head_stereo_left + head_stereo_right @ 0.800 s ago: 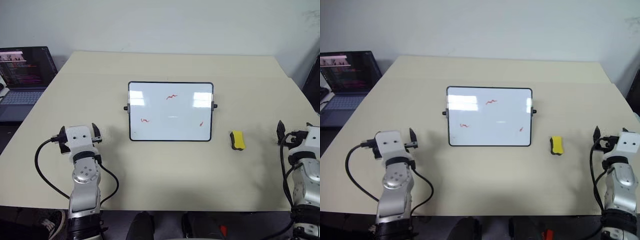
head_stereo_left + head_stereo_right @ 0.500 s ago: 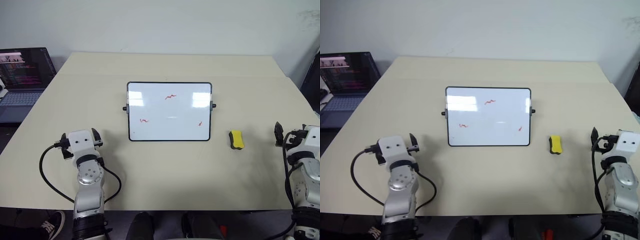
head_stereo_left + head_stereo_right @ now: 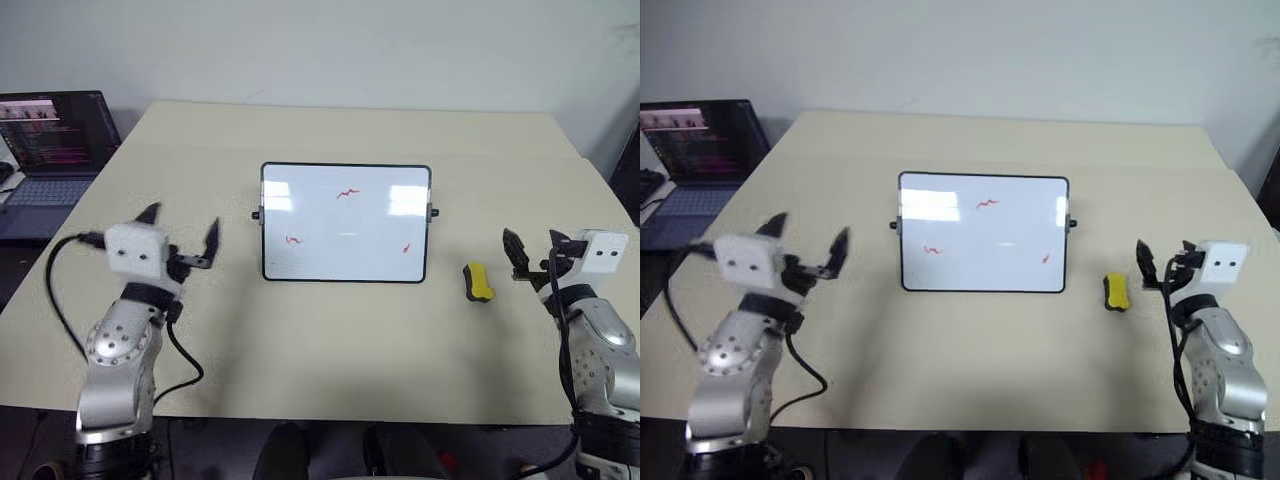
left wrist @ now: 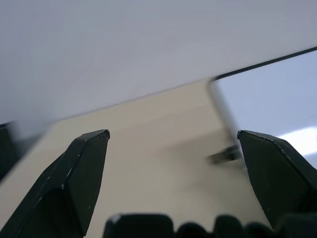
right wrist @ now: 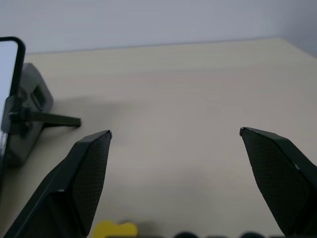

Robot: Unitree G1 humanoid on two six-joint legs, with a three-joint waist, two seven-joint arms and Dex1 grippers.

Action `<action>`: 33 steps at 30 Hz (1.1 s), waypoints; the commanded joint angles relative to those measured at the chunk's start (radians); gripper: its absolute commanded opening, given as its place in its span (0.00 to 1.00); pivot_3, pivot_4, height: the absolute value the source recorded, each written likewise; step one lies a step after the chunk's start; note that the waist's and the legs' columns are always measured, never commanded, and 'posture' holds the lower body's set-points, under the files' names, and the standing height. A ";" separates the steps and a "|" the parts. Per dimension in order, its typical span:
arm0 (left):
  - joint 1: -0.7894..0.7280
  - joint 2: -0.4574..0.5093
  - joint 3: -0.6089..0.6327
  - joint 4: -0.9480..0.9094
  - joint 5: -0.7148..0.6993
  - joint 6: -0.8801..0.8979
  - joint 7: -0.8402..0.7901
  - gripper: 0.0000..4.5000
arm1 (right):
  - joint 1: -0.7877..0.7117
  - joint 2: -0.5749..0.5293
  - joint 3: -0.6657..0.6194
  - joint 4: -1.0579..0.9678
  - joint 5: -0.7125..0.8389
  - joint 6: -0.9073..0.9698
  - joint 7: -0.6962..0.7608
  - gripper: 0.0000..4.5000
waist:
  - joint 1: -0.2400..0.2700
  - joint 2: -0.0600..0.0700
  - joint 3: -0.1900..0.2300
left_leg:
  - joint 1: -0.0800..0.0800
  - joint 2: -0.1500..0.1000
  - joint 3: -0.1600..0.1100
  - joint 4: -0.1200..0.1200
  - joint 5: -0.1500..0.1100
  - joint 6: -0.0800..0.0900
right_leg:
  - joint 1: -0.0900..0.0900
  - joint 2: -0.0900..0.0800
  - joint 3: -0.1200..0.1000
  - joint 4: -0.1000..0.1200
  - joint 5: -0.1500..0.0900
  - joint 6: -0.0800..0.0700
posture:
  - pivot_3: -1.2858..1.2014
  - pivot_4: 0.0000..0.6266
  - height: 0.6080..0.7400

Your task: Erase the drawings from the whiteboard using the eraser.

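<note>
My right gripper grabs the yellow eraser [image 3: 478,281] by its long sides next, to wipe the red drawings off the whiteboard.
The whiteboard [image 3: 345,262] stands propped at the middle of the table, white with a thin black frame. Three small red drawings mark it: one near the top [image 3: 348,193], one at the lower left [image 3: 292,240], one at the lower right [image 3: 406,248]. The yellow eraser [image 3: 478,281] lies on the table just right of the board. My left gripper [image 3: 181,228] hovers open to the left of the board, pointing toward the back of the table. My right gripper [image 3: 535,252] hovers open just right of the eraser, whose yellow edge [image 5: 115,230] shows below its fingers.
An open laptop [image 3: 50,140] sits past the table's far left corner. The beige table [image 3: 330,340] has bare surface in front of the board. Behind the board its folding stand [image 5: 29,99] juts out.
Both arms have lifted off the table. The left gripper rose and turned toward the board. The right gripper swung inward toward the eraser.
</note>
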 commanded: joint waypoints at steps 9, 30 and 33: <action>-0.188 0.152 -0.267 0.006 -0.164 0.138 -0.531 1.00 | 0.041 0.086 0.062 -0.279 0.000 0.319 -0.234 0.99 | -0.025 0.002 0.000 | 0.000 0.000 0.001 -0.001 0.000 0.000 | -0.001 0.002 0.002 0.000 -0.002 0.004 | 0.52 0.24 1.00; -0.206 0.184 -0.334 0.076 -0.107 0.093 -0.729 1.00 | -0.016 0.197 0.191 -0.182 -0.190 0.300 -0.290 0.99 | -0.024 0.003 0.001 | -0.002 0.001 0.000 -0.001 0.000 0.001 | -0.003 0.003 0.002 -0.001 -0.003 0.004 | 0.52 0.24 1.00; -0.197 0.182 -0.332 0.075 -0.102 0.087 -0.728 1.00 | -0.031 0.194 0.172 -0.144 -0.191 0.295 -0.276 0.99 | -0.024 0.003 0.001 | -0.002 0.001 0.000 -0.001 0.000 0.001 | -0.003 0.003 0.002 -0.001 -0.003 0.004 | 0.52 0.24 1.00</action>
